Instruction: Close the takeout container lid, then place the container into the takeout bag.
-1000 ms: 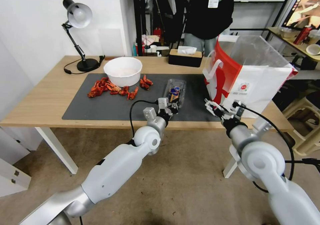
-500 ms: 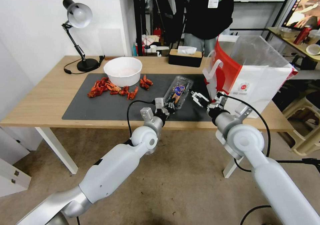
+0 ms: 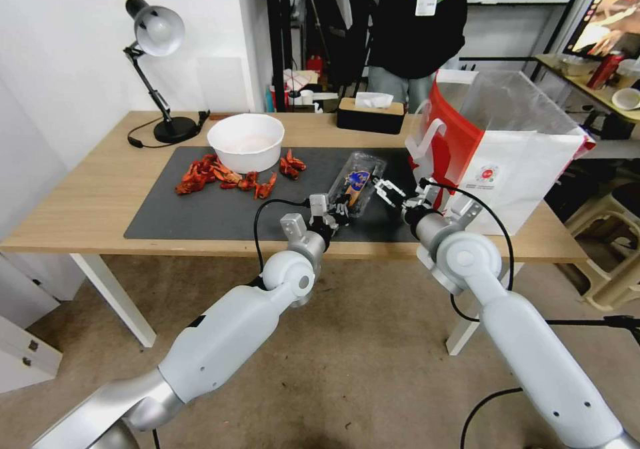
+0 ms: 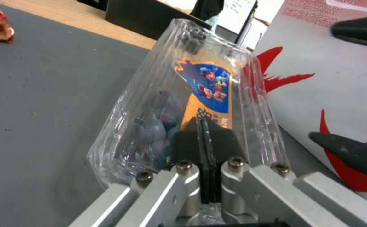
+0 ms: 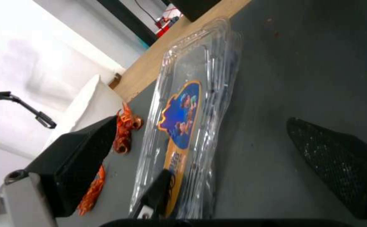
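The container's closed lid is too wide for the fingers. My right gripper should next pinch the container by the thin rim along its long side (image 3: pixel 369 198).
The clear takeout container (image 3: pixel 358 181) holds dark berries and hangs tilted over the dark mat (image 3: pixel 200 209). Its lid (image 4: pixel 206 85), with a blue and orange label, lies closed on the berry half. My left gripper (image 3: pixel 333 213) is shut on the container's near edge; its fingers (image 4: pixel 192 142) pinch the plastic rim. My right gripper (image 3: pixel 388 192) stands open just right of the container, between it and the takeout bag (image 3: pixel 507 156). In the right wrist view the container (image 5: pixel 187 126) lies between the right gripper's (image 5: pixel 203 123) spread fingers (image 5: pixel 78 157). The white and red bag stands upright with its mouth open.
A white bowl (image 3: pixel 245 141) and red crayfish (image 3: pixel 223 176) sit at the mat's far left. A desk lamp (image 3: pixel 160 42) stands at the back left and a wooden tissue box (image 3: pixel 371 114) at the back middle. The table's front edge (image 3: pixel 200 246) runs just below both grippers.
My right gripper has swung left from in front of the bag to beside the container. The left gripper has turned the container's far end to the right over the mat.
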Motion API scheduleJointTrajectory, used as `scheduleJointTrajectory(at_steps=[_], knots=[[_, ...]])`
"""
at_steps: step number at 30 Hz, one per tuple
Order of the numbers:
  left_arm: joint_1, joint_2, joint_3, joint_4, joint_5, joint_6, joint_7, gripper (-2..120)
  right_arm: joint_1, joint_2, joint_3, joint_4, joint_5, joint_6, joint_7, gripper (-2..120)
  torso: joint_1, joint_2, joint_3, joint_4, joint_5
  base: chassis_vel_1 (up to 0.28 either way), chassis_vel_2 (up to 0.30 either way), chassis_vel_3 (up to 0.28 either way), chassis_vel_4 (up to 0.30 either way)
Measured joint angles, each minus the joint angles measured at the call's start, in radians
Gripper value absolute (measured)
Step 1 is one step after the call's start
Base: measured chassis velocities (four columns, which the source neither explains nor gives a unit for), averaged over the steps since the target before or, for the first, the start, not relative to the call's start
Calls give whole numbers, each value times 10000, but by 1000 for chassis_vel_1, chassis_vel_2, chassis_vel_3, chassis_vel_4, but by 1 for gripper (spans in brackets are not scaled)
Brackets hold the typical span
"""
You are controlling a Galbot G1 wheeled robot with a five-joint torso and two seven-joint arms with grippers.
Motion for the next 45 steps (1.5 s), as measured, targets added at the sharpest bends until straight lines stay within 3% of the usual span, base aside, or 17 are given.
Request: scheduleJointTrajectory(at_steps=[9,18,20,22,34,37,45], knots=[[-42,13,60,43,-13,-34,-2,0,622,386,-460,-701,-48,-103,12,99,0,1,-1,0,-2,0,0,0,0],[-63,27,116,71,-23,-66,-2,0,875,627,-731,-1139,-215,-157,41,69,0,0,-1,1,-2,0,0,0,0],[-64,38,133,76,-25,-74,-2,0,891,653,-772,-1218,-234,-239,42,58,0,1,-1,-1,-2,0,0,0,0],[-65,42,139,77,-25,-76,0,0,897,667,-792,-1268,-262,-260,45,54,0,1,-1,0,-2,0,0,0,0],[-81,99,162,68,-41,-100,26,0,799,737,-823,-1404,-455,-330,70,6,0,1,-1,-1,-2,0,0,0,0],[-89,102,163,68,-31,-117,34,0,780,735,-817,-1403,-497,-322,59,0,0,1,-2,0,-1,0,0,0,0],[-89,186,13,31,147,-270,101,1,740,719,-809,-1447,-661,-293,8,0,1,0,0,1,-1,0,0,0,0]])
